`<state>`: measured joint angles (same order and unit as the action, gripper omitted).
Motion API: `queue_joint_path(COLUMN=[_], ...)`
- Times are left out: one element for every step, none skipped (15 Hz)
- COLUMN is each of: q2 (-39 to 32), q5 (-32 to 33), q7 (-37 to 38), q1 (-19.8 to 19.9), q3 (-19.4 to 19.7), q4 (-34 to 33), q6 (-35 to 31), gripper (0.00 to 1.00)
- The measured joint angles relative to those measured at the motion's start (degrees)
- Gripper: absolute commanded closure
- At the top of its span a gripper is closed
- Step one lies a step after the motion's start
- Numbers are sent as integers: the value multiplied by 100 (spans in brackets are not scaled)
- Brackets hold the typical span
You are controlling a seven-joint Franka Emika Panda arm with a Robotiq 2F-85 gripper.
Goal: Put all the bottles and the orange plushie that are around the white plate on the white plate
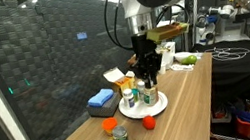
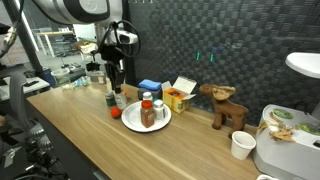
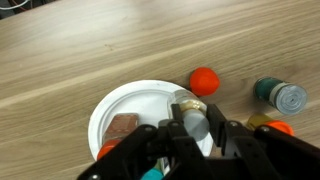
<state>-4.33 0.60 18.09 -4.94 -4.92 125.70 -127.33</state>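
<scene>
The pale-capped bottle goes farther in over the white plate, before my gripper releases it. Opened now above the plate's edge, it would drop there.
In the wrist view my gripper (image 3: 194,120) is shut on a pale-capped bottle (image 3: 188,103) above the right edge of the white plate (image 3: 130,100). A brownish bottle (image 3: 124,125) stands on the plate. In an exterior view the gripper (image 1: 147,79) hangs over the plate (image 1: 161,105), where a red-capped bottle (image 1: 127,98) stands. A green jar with a silver lid (image 3: 280,95) stands on the wood off the plate. Beside it the orange-lidded tub (image 3: 277,127) is partly hidden by my fingers. It also shows in an exterior view, the tub (image 1: 110,125) next to the jar (image 1: 122,137).
A small red round thing (image 3: 204,80) lies just off the plate rim. Behind the plate are a blue object (image 1: 100,99) and a yellow box (image 1: 118,79). A brown plush toy (image 2: 224,104) and a white cup (image 2: 241,145) stand further along the table.
</scene>
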Motion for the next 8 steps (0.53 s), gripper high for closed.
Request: queue_joint_path(q2=[-169,-342,-507,-667,-821,-962,-1091,-1206], q5=[0,1,8,21,29,43,85,145], q7=[0,0,0,0,0,7,25,56], q1=[0,0,0,0,0,0,0,-2], q3=[4,13,27,45,71,103,144,188], q4=[-120,-247,-373,-504,-641,-777,-912,-1041], q6=[8,19,32,56,96,126,157,197], gripper=[84,84,84,84,84,84,84,84])
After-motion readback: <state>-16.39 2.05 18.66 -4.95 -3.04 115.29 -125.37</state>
